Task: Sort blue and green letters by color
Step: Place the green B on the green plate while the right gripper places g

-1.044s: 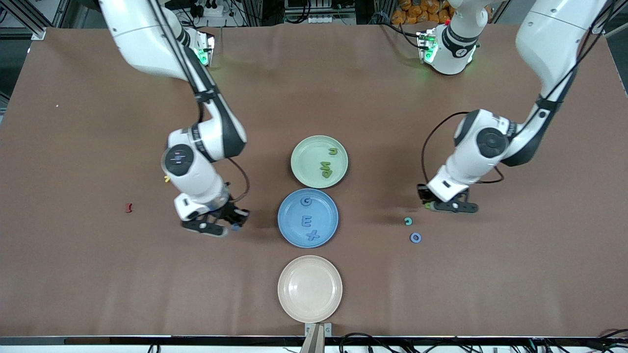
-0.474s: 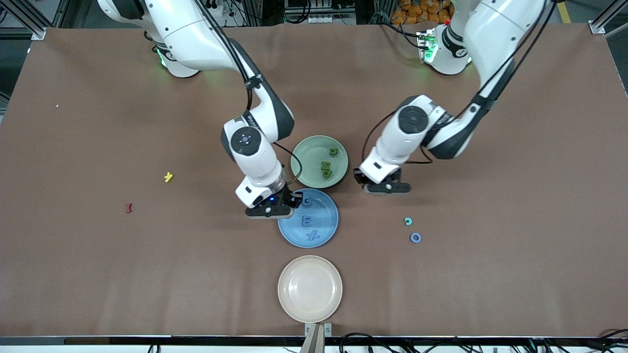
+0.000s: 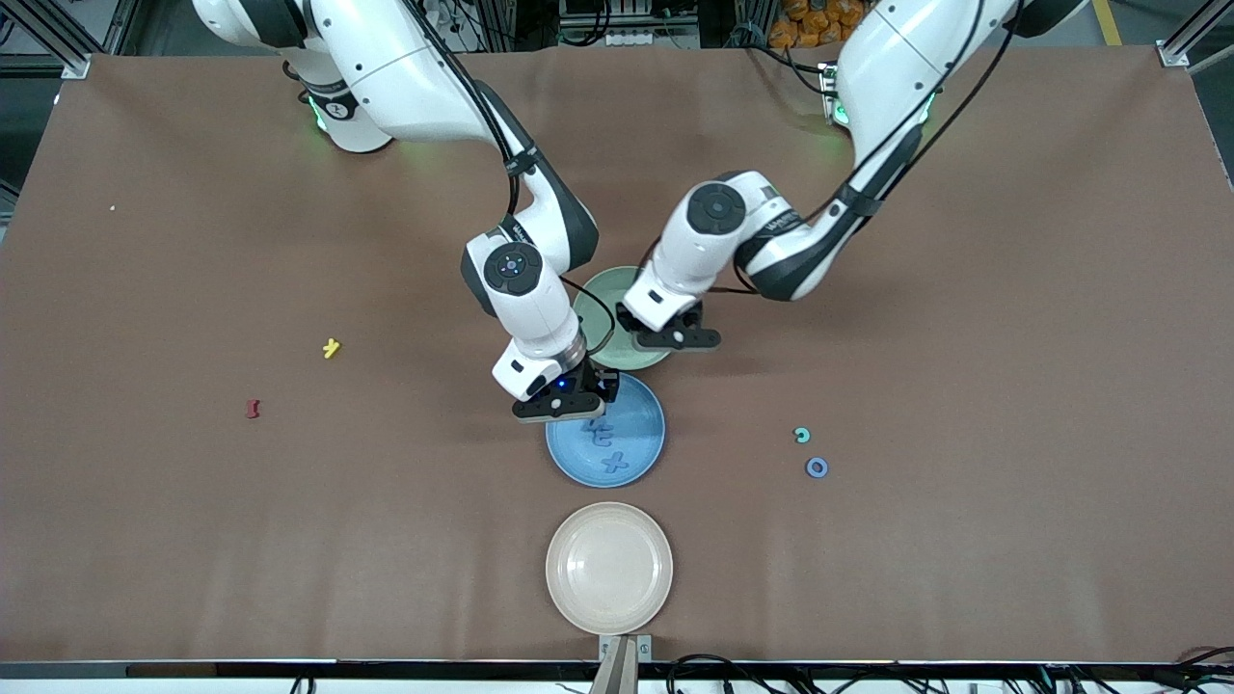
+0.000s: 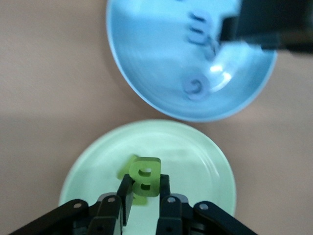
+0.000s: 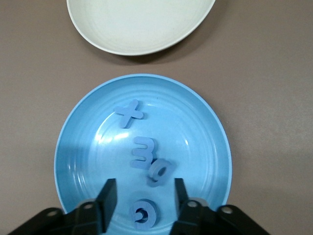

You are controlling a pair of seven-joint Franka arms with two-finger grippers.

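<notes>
The green B (image 4: pixel 145 196) isn't yet at its drop spot, so my left gripper should move the B about 4 cm across, over the green plate (image 4: pixel 195 156), before releasing it.
My left gripper (image 3: pixel 675 337) hangs over the green plate (image 3: pixel 603 337) and is shut on a green B (image 4: pixel 145 176), held upright above that plate (image 4: pixel 195 156). The plate's other green letters are hidden. My right gripper (image 3: pixel 567 405) is open over the edge of the blue plate (image 3: pixel 641 453) nearest the green plate. In the right wrist view the open right gripper (image 5: pixel 144 191) is above the blue plate (image 5: pixel 73 147), which holds a blue X (image 5: pixel 129 113), an E (image 5: pixel 143 152), a tilted 6-like piece (image 5: pixel 159 172) and a G (image 5: pixel 144 214).
A cream plate (image 3: pixel 608 567) sits nearer the camera than the blue plate. A teal c-shaped piece (image 3: pixel 801 435) and a blue ring (image 3: pixel 817 467) lie toward the left arm's end. A yellow piece (image 3: pixel 332 348) and a dark red piece (image 3: pixel 254 409) lie toward the right arm's end.
Both arms swung in toward the plates. The right gripper carried a blue piece over the blue plate and opened. The left gripper brought the green B over the green plate.
</notes>
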